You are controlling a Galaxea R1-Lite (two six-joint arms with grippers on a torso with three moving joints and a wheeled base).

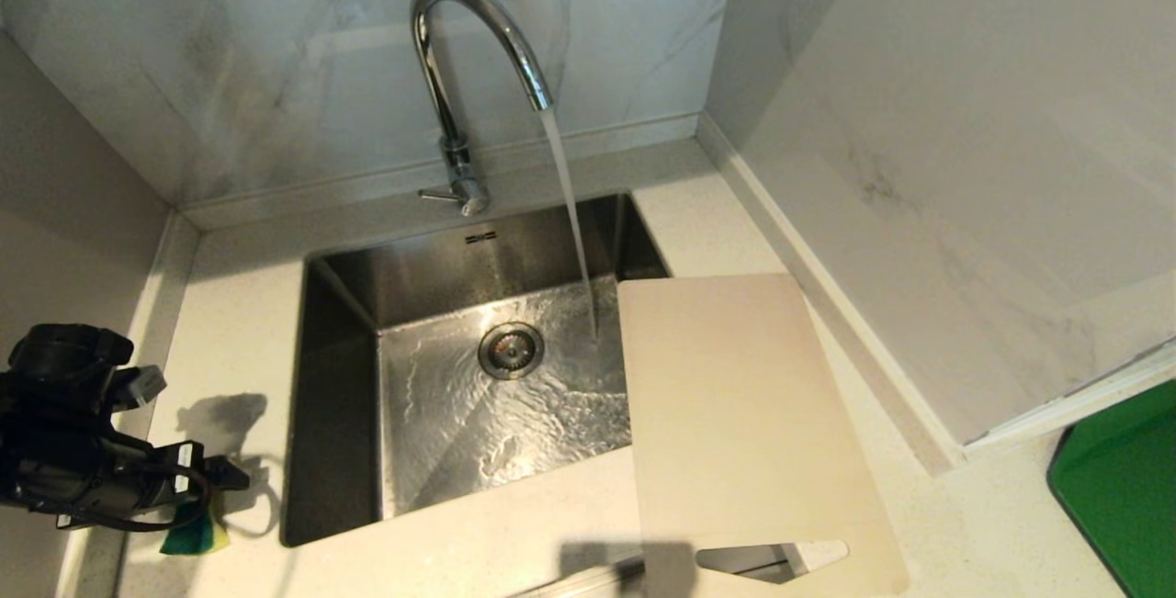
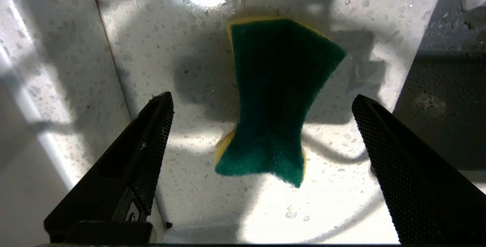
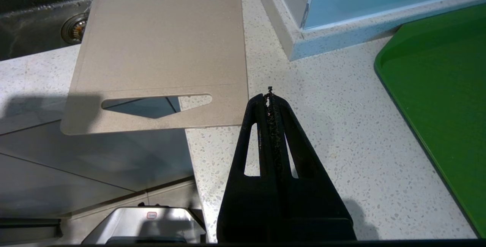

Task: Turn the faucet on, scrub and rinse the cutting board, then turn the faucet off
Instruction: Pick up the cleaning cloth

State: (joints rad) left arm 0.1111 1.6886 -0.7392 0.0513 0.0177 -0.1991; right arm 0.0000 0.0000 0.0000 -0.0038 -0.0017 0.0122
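Observation:
My left gripper should next take hold of the sponge by its narrow waist (image 2: 272, 118), where the sides face each other, because the sponge gets wider at both ends.
Water runs from the chrome faucet (image 1: 459, 47) into the sink (image 1: 340, 304); its thin lever (image 1: 436, 195) points left at the base. The pale beige cutting board (image 1: 735, 414) (image 3: 163, 42) lies flat over the sink's right rim, and its slot handle juts past the counter's front edge. At the far left my left gripper (image 1: 207, 497) (image 2: 262, 96) hangs open over a green-and-yellow sponge (image 2: 277, 99) (image 1: 196, 535) that lies on the counter between the fingers, touching neither. My right gripper (image 3: 269, 95) is shut and empty, over the counter beside the board's handle end.
A bright green tray (image 1: 1121, 488) (image 3: 436, 87) sits on the counter at the far right. Marble walls close in behind the sink and on the right. The drain (image 1: 511, 350) lies at the middle of the wet basin. A wall edge runs close to the left arm.

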